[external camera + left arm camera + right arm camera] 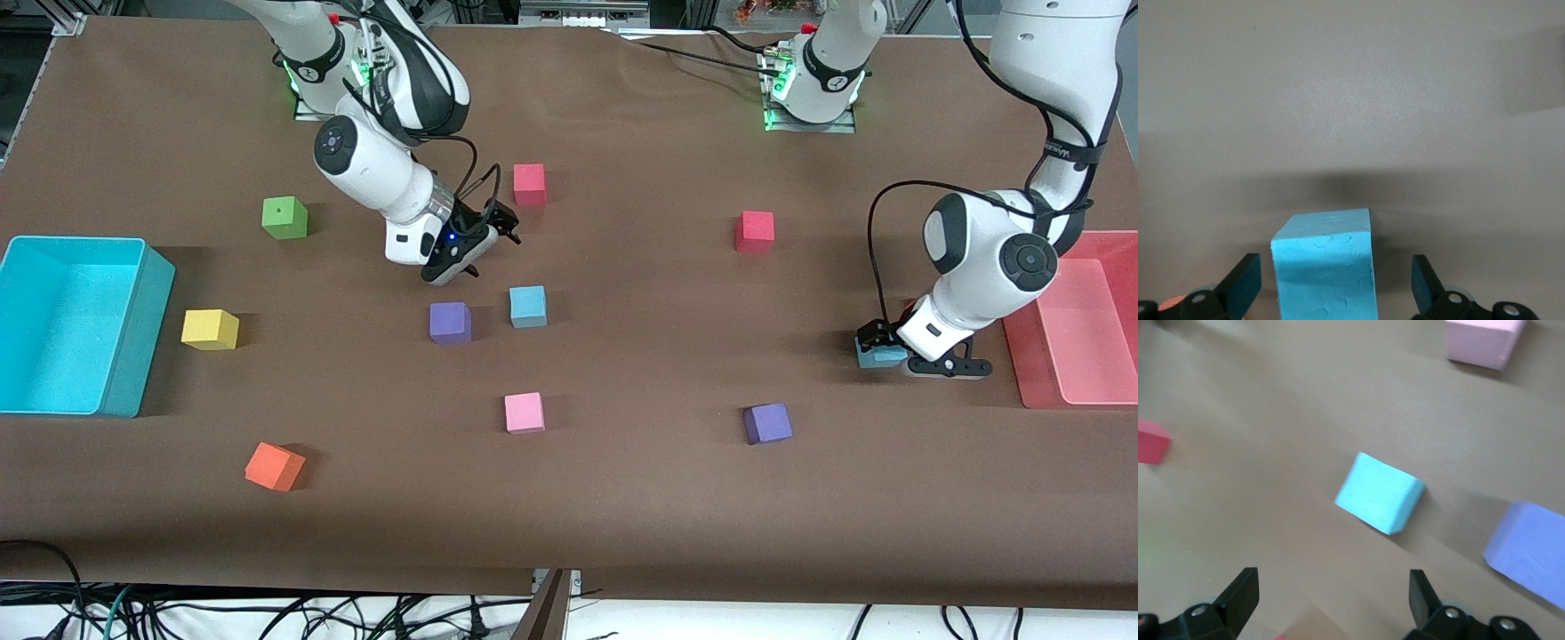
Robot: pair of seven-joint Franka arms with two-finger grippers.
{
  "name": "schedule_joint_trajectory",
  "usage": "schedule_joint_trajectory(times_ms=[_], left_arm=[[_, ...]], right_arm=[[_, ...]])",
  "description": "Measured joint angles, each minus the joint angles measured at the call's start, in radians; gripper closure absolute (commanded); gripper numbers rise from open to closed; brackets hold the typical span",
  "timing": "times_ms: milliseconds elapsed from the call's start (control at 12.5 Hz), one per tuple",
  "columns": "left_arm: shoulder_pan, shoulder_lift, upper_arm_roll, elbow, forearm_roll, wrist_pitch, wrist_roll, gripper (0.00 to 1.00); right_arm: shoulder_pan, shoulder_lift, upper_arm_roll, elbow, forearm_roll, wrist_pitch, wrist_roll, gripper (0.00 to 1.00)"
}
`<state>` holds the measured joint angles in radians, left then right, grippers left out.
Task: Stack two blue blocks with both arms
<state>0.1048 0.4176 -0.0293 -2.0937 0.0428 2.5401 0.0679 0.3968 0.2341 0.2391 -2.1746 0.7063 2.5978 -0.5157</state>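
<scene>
I need to close my left gripper on the blue block, because the block is beside both fingers.
One blue block lies near the table's middle, beside a purple block. My right gripper hangs open and empty over the table, between a red block and this blue block. The right wrist view shows the block ahead of the open gripper. The second blue block lies toward the left arm's end, by the red bin. My left gripper is down around it. In the left wrist view the block stands between the open fingers, with a gap on each side.
A cyan bin stands at the right arm's end and a red bin at the left arm's end. Green, yellow, orange, pink, purple and red blocks lie scattered.
</scene>
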Motion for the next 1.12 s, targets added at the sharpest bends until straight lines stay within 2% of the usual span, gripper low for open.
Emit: schedule_joint_trajectory(times_ms=[80,160,321,401,561,882,962,1122], left_arm=[[0.0,0.008,0.0,0.0,0.0,0.003,0.0,0.14],[0.0,0.014,0.0,0.0,0.0,0.007,0.0,0.27],[0.0,0.02,0.0,0.0,0.0,0.014,0.001,0.6],[0.0,0.022,0.0,0.0,0.0,0.014,0.001,0.72],[0.0,0.02,0.001,0.002,0.0,0.014,0.002,0.88],[-0.001,0.003,-0.002,0.017,0.0,-0.026,0.001,0.96],[-0.002,-0.017,-0.006,0.03,0.0,-0.072,-0.009,0.96],[-0.011,-0.069,-0.03,0.065,0.0,-0.187,-0.064,0.96]], right_arm=[[0.0,0.0,-0.001,-0.003,0.092,0.003,-0.111,0.01],[-0.001,0.002,-0.001,-0.013,0.178,0.017,-0.223,0.01],[0.0,0.021,-0.002,-0.036,0.369,0.07,-0.458,0.01],[0.002,0.037,-0.001,-0.044,0.466,0.104,-0.577,0.01],[0.013,0.078,0.0,-0.05,0.667,0.161,-0.782,0.01],[0.068,0.155,0.0,-0.049,1.187,0.224,-1.299,0.01],[0.068,0.171,-0.002,-0.046,1.276,0.224,-1.422,0.01],[0.068,0.196,-0.014,-0.033,1.353,0.221,-1.555,0.01]])
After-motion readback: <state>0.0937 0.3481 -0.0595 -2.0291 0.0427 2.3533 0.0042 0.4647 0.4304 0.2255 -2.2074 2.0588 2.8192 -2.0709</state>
